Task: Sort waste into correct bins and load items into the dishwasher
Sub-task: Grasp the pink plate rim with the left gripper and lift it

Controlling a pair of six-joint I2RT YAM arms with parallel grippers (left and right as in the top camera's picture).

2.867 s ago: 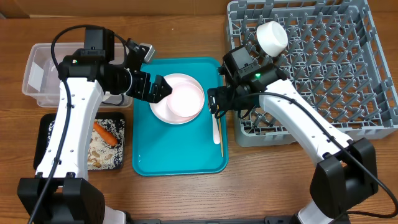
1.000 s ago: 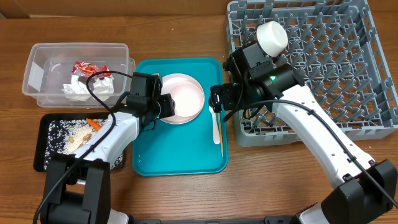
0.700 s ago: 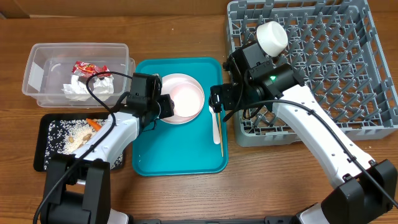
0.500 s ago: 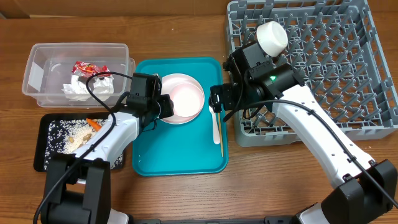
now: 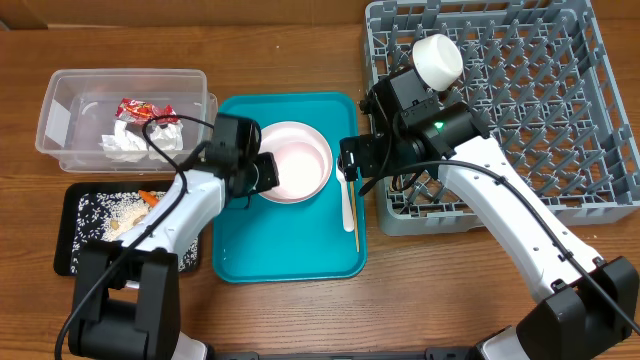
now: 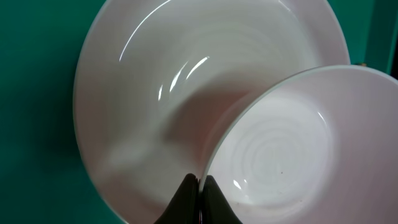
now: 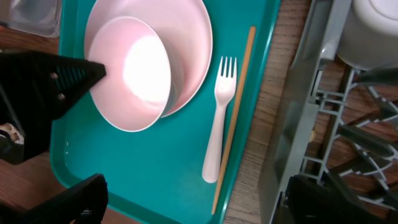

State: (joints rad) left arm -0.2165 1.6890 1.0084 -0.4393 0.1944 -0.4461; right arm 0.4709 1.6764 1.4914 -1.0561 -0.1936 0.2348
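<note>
Next, my right gripper grabs the bowl (image 6: 280, 149) by its free rim opposite my left gripper, to take the bowl over and load the dishwasher.
A small pinkish bowl (image 6: 280, 149) leans tilted inside a larger pale-pink plate (image 6: 174, 74) on the teal tray (image 5: 290, 245). My left gripper (image 5: 262, 172) is shut on the bowl's left rim, its black fingertips (image 6: 189, 186) pinching the thin edge. My right gripper (image 5: 350, 165) hangs open above the white fork (image 7: 217, 130) and the thin wooden stick (image 7: 235, 115), which lie along the tray's right side. A white cup (image 5: 437, 58) stands upside down in the grey dishwasher rack (image 5: 520, 110).
The clear tub (image 5: 60, 110) at the back left holds a red wrapper (image 5: 140, 108) and white napkins (image 5: 125, 142). In front of it the black tray (image 5: 75, 235) holds crumbly scraps and a carrot (image 5: 150, 198). The rack's edge (image 7: 298, 124) runs close beside the tray.
My left gripper has shut on the bowl's rim, and the bowl and plate have shifted slightly to the right. The right arm has risen a little.
</note>
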